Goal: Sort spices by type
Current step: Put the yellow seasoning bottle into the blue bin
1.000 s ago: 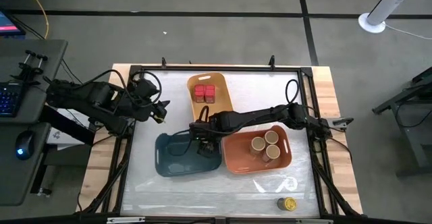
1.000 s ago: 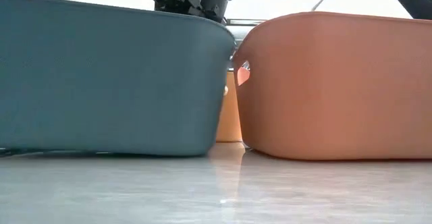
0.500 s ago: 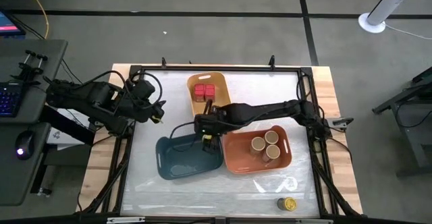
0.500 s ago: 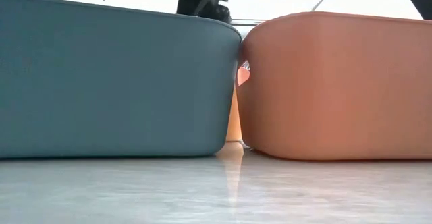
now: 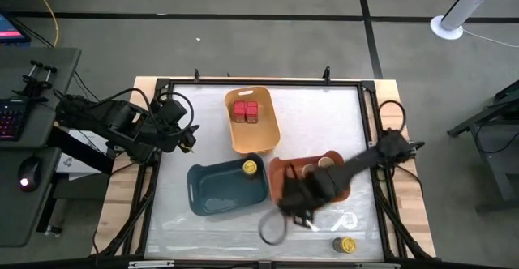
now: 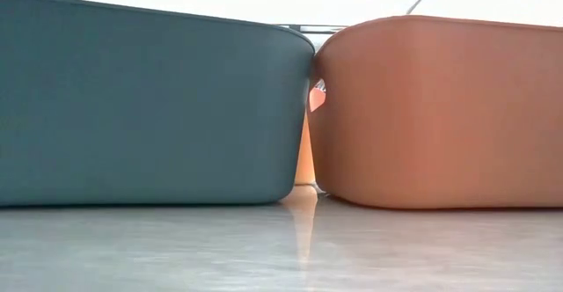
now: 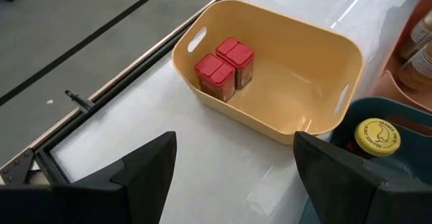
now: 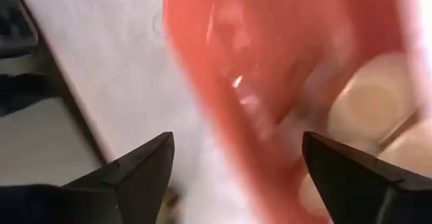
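Note:
The robot's right gripper will next grab the jar on the tabletop by its yellow lid (image 5: 349,244), to sort the jar into the teal bin (image 5: 212,190) with its match.
Two red tins (image 5: 246,112) (image 7: 225,67) stand side by side in the yellow bin (image 5: 263,135). One yellow-lidded jar (image 5: 250,167) (image 7: 376,135) sits in the teal bin's (image 5: 212,190) far right corner. Another yellow-lidded jar (image 5: 346,244) stands on the table near the front right. Tan-lidded jars (image 5: 325,163) (image 8: 371,96) stand in the orange bin (image 5: 339,190). My right gripper (image 5: 293,206) (image 8: 236,140) is open and blurred, pointing down over the orange bin's near left corner. My left gripper (image 5: 191,137) (image 7: 235,140) hangs open above the table's left part, facing the yellow bin.
In the low view the teal bin's wall (image 6: 141,107) and the orange bin's wall (image 6: 440,107) stand side by side and hide what is behind them. A black frame (image 5: 259,83) runs around the white table top. A dark cable loop (image 5: 272,228) hangs below my right arm.
My right gripper has come up out of the teal bin's far right corner, leaving a yellow-lidded jar there. It then swung fast toward the table's near right, over the orange bin. The teal bin's right end has slid against the orange bin.

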Motion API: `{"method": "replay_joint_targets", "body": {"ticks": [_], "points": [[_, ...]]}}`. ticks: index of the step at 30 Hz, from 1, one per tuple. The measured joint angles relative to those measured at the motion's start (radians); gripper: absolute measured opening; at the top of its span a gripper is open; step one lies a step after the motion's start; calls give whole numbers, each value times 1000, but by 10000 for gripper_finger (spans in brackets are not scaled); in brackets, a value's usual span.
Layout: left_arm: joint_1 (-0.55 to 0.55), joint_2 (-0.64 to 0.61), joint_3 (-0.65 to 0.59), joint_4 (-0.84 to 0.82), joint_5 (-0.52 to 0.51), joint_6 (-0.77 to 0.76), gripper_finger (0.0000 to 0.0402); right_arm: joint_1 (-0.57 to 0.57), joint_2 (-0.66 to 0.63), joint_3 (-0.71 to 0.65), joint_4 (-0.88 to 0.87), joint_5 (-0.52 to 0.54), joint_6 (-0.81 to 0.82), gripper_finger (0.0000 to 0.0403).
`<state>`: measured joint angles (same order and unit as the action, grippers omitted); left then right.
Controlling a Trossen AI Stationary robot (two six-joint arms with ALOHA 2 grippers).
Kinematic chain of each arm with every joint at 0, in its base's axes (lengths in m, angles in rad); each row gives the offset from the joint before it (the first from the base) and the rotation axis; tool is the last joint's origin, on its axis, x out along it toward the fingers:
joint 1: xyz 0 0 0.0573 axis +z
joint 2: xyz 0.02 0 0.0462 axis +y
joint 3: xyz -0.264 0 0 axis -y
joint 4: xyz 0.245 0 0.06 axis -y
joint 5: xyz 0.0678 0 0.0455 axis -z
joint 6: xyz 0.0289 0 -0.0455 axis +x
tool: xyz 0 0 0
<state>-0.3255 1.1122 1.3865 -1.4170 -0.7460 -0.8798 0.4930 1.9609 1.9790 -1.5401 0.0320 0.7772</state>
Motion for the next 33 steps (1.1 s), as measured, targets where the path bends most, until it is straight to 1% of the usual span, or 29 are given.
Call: {"method": "replay_joint_targets", "body": {"ticks": [5, 7, 10, 12, 14, 17, 20, 26, 30, 33], "points": [[-6, 0, 0, 0, 1, 1, 282, 167, -118, -274, 53, -210, 447, 323], [-6, 0, 0, 0, 5, 1, 282, 230, -166, -348, 136, -268, 642, 323], [-5, 0, 0, 0, 8, 11, 282, 303, -223, -418, 258, -286, 929, 323], [-5, 0, 0, 1, 8, 16, 282, 340, -232, -446, 315, -289, 1066, 323], [-5, 0, 0, 1, 9, 19, 282, 368, -231, -468, 338, -288, 1158, 323], [-5, 0, 0, 1, 9, 19, 282, 389, -232, -505, 403, -270, 1243, 323], [-5, 0, 0, 1, 12, 18, 282, 394, -231, -537, 421, -262, 1289, 323], [-5, 0, 0, 8, 45, 18, 282, 393, -231, -600, 487, -269, 1290, 323], [-5, 0, 1, 8, 63, 17, 282, 393, -231, -657, 576, -326, 1288, 323], [-5, 0, 1, 8, 63, 17, 282, 396, -231, -696, 638, -329, 1290, 323]]}}
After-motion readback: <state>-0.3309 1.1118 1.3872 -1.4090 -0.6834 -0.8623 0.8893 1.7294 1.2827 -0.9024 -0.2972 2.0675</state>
